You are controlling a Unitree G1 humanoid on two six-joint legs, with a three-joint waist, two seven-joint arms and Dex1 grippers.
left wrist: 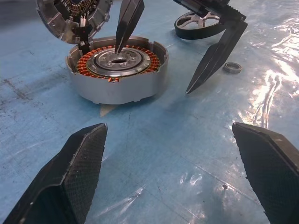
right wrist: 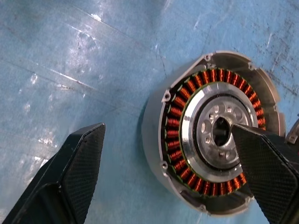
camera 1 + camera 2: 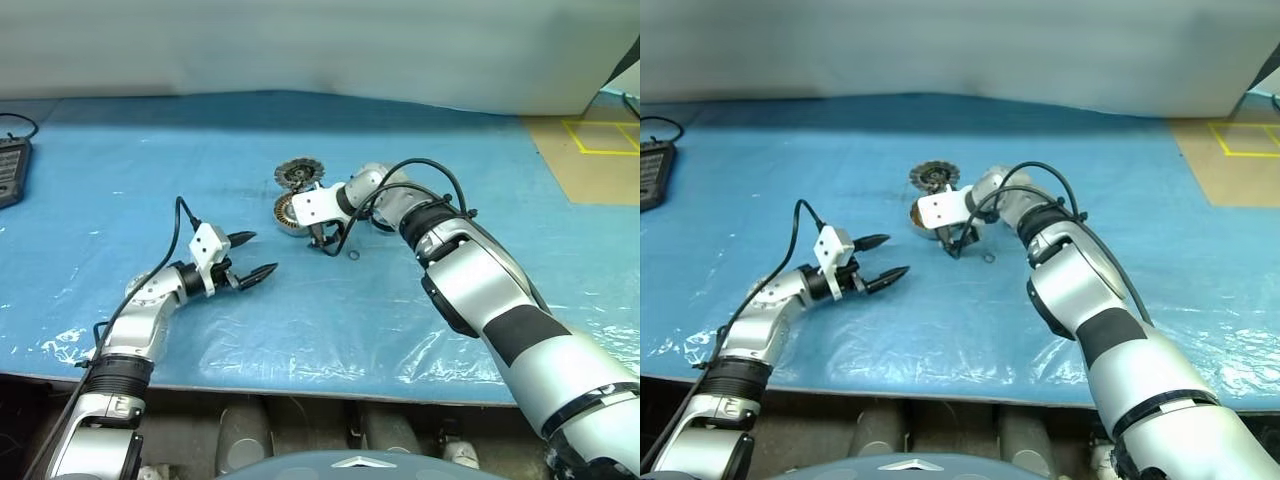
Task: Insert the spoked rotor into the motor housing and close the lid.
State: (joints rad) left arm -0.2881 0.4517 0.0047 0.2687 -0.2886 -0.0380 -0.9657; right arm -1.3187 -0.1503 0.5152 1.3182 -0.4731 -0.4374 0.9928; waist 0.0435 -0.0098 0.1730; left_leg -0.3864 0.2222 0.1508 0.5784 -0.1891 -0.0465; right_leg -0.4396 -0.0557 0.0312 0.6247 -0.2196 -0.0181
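The robot's right gripper needs to get the motor housing ready for the spoked rotor, so it should next grab the motor housing by its side (image 2: 156,135).
The motor housing (image 1: 117,70) stands on the blue sheet, a silver cup with copper windings and a dark centre. Its toothed lid (image 1: 70,14) is tilted up at the far rim. My right gripper (image 3: 326,243) hangs open over the housing, pointing steeply down. One fingertip (image 1: 120,44) is above the centre and the other (image 1: 196,84) is beside the wall. Behind it lies the spoked rotor (image 1: 198,25), flat on the sheet, with nothing holding it. My left gripper (image 3: 262,252) is open and empty, level, a short way from the housing.
A tiny metal ring (image 1: 232,67) lies on the sheet beside the right gripper's outer finger. A black device (image 3: 10,170) sits at the far left edge. The table's near edge (image 3: 300,385) runs below both arms. A brown board (image 3: 590,150) lies at the far right.
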